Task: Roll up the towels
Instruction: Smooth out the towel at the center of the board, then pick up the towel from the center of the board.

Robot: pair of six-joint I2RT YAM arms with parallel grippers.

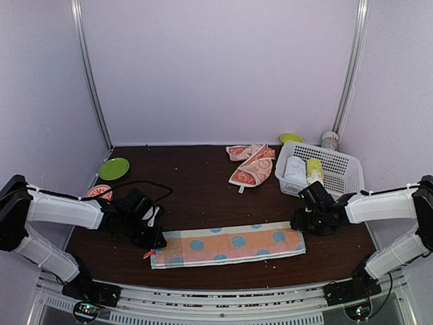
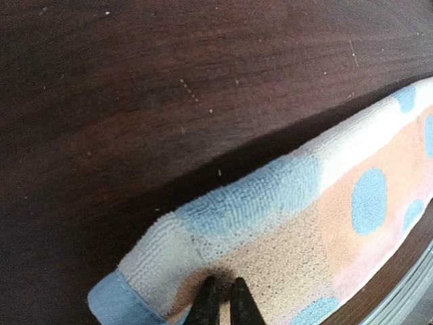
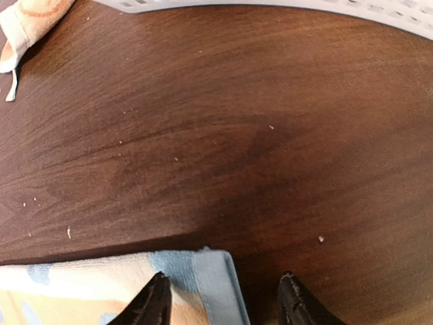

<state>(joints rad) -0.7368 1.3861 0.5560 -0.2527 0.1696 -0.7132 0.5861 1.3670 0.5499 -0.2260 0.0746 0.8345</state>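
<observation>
My right gripper grabs the peach towel (image 1: 226, 245) with blue dots by the blue hem at its short end (image 1: 300, 235) next, to fold it over toward the other short end for rolling.
The peach towel (image 1: 226, 245) with blue dots lies folded into a long strip near the table's front edge. My left gripper (image 1: 154, 240) is at its left end; in the left wrist view its jaws (image 2: 224, 283) are pinched together on the towel (image 2: 304, 210) just inside the end hem. My right gripper (image 1: 301, 223) sits at the strip's right end and is open (image 3: 224, 288), one finger over the towel just inside its blue hem (image 3: 210, 277), the other over bare wood. The orange towel (image 1: 252, 164) lies crumpled at the back centre, its corner (image 3: 27, 24) showing in the right wrist view.
A white basket (image 1: 342, 172) at the back right holds a white roll (image 1: 295, 169) and a yellow-green roll (image 1: 314, 169). A green plate (image 1: 114, 168) lies back left, a red-orange item (image 1: 99, 193) beside the left arm. A small green dish (image 1: 291, 138) and a cup (image 1: 329, 140) stand by the back wall.
</observation>
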